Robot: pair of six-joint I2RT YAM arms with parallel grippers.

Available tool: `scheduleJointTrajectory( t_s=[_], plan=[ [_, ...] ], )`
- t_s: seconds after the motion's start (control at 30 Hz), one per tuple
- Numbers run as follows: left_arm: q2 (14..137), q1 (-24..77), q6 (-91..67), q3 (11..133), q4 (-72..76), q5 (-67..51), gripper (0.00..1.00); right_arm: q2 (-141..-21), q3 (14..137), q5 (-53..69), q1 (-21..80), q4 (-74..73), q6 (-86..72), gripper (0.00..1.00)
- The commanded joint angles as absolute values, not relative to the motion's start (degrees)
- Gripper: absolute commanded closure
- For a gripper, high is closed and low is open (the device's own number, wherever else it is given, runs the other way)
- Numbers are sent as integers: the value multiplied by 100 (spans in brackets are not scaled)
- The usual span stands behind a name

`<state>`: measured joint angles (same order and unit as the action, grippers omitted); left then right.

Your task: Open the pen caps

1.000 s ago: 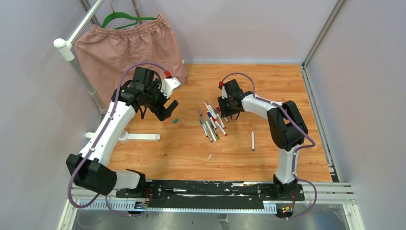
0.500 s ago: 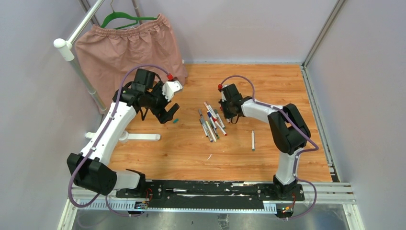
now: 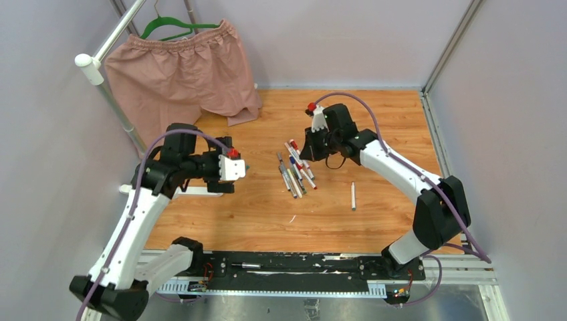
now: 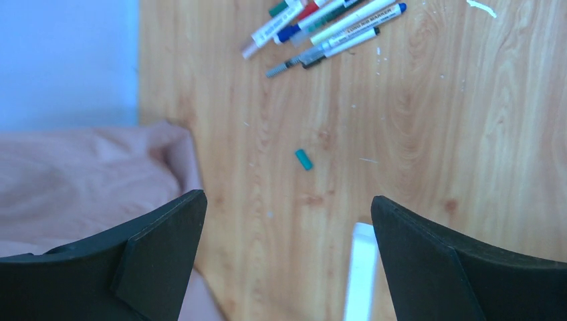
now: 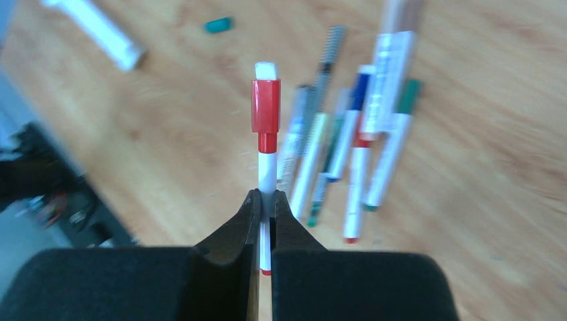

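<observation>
I should grab the pen's red cap with my left gripper next, away from the white body that my right gripper holds. Then I can pull the cap open.
My right gripper (image 5: 265, 200) is shut on the white barrel of a pen (image 5: 267, 170), held above the table. Its red cap (image 5: 265, 107) is on and points away from the jaws. In the top view this gripper (image 3: 309, 150) hovers just right of the pile of pens (image 3: 295, 170); the pile also shows in the right wrist view (image 5: 348, 134). My left gripper (image 4: 287, 214) is open and empty, high over the wood. A loose teal cap (image 4: 303, 159) lies ahead of it. In the top view the left gripper (image 3: 220, 182) is left of the pile.
A long white bar (image 4: 361, 267) lies under the left gripper's right finger. Pink shorts (image 3: 177, 67) hang on a rack (image 3: 110, 100) at the back left. A lone pen (image 3: 353, 195) and a white scrap (image 3: 292, 219) lie right of and below the pile.
My left arm has swung back from near the shorts to over the white bar's end. My right gripper has moved up and back from the pile, its elbow drawn out to the right.
</observation>
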<state>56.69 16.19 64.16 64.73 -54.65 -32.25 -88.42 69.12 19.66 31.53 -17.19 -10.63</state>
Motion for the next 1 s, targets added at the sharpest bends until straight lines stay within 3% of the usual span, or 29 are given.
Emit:
scheduleJointTrajectory(
  t_s=[0.0,0.33,0.57,0.8,0.97],
  plan=[
    [5266,1812,7812,6103,-4987,-3508,0,-8725,7059,3530,3613,-2353,-1594,100],
    [4900,2949,9514,5188,-4289,-2903,7,-9142,7767,4934,4354,-2342,-2183,100],
    [4896,3068,9475,5141,-3988,-2878,14,-9588,8113,5346,4547,-2280,-2413,100],
    [4931,3100,9402,5042,-4004,-2764,39,-9721,8300,5465,4597,-2227,-2553,100],
    [4960,3198,9667,4934,-4140,-2515,45,-9699,8298,5539,4598,-2136,-2648,100]
  ],
)
